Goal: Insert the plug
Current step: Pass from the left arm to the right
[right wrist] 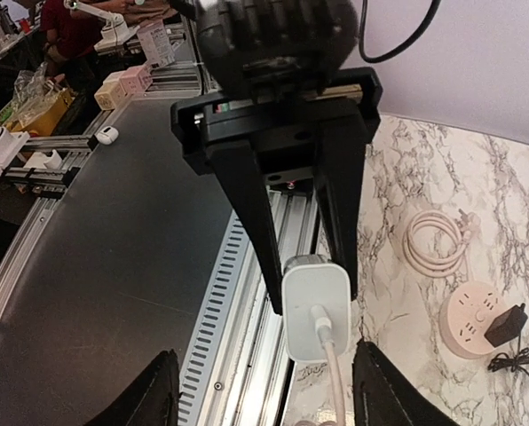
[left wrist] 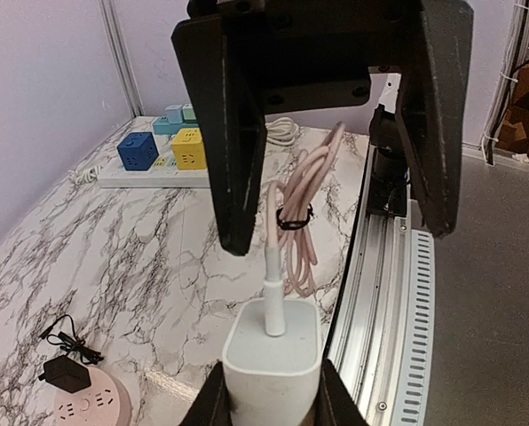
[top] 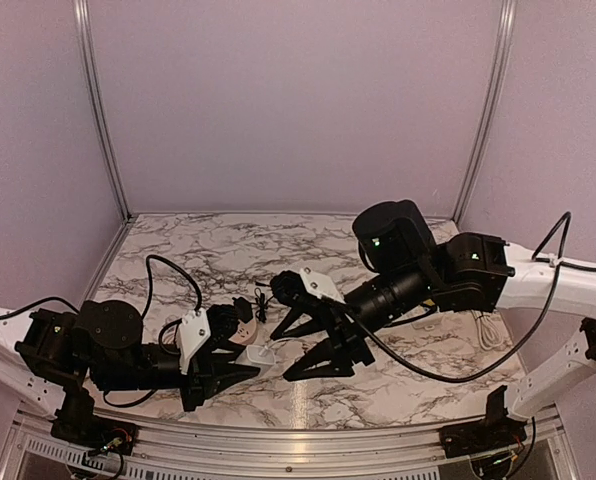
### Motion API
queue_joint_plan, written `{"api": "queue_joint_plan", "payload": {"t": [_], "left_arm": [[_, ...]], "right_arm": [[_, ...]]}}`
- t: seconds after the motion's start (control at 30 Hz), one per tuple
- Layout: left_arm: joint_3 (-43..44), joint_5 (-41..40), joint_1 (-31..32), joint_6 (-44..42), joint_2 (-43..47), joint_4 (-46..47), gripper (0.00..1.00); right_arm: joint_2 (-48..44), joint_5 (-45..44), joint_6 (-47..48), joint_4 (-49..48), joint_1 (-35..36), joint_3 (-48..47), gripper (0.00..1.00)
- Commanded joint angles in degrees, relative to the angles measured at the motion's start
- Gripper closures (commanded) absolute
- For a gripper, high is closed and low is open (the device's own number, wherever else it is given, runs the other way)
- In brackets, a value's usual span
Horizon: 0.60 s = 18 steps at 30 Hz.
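My right gripper is to grab the plug by its sides at the cable end (top: 264, 356) (right wrist: 317, 314) next, and that leaves the opposite end free to insert.
The plug (left wrist: 272, 355) is a white block with a pale pink cable (left wrist: 293, 232) coming out of its top. My left gripper (left wrist: 272, 395) is shut on its sides and holds it just above the table's near edge. In the top view the plug (top: 261, 355) sits between the left gripper (top: 240, 365) and the right gripper (top: 285, 358), which face each other. In the right wrist view my right gripper (right wrist: 269, 399) stands open. The plug (right wrist: 316, 306) lies just ahead of its fingertips (right wrist: 162, 390), and the cable runs back between them without touching.
A round pink socket hub (right wrist: 473, 324) carrying a black adapter (right wrist: 506, 321) lies on the marble beside a coiled white cable (right wrist: 438, 240). A white power strip with blue and yellow cube sockets (left wrist: 171, 151) sits at the table's far side. The metal rail (left wrist: 384, 293) runs along the edge.
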State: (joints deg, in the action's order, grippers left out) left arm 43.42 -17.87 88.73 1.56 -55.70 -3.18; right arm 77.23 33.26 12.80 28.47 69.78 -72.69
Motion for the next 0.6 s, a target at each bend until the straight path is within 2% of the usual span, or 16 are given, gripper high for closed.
{"api": "queue_joint_plan", "payload": {"t": [0.0,0.17,0.37,0.57], "left_arm": [[0.87,-1.83,-1.13,2.99,-0.35,-0.38,1.0],[0.17,-0.27,-1.37,3.24,-0.12,0.97,1.0],[-0.29,1.11,-1.38,3.53,0.19,1.05,1.0],[-1.55,3.33,-1.36,3.33,1.47,2.65,1.0]], "right_arm": [[2.47,-0.37,1.58,0.36,1.94,-3.03,0.39],[5.52,-4.36,1.45,-1.96,2.56,-2.81,0.39],[6.87,-3.55,1.75,-4.17,2.56,-2.77,0.44],[6.89,-6.22,2.74,-4.94,2.55,-2.17,0.44]]}}
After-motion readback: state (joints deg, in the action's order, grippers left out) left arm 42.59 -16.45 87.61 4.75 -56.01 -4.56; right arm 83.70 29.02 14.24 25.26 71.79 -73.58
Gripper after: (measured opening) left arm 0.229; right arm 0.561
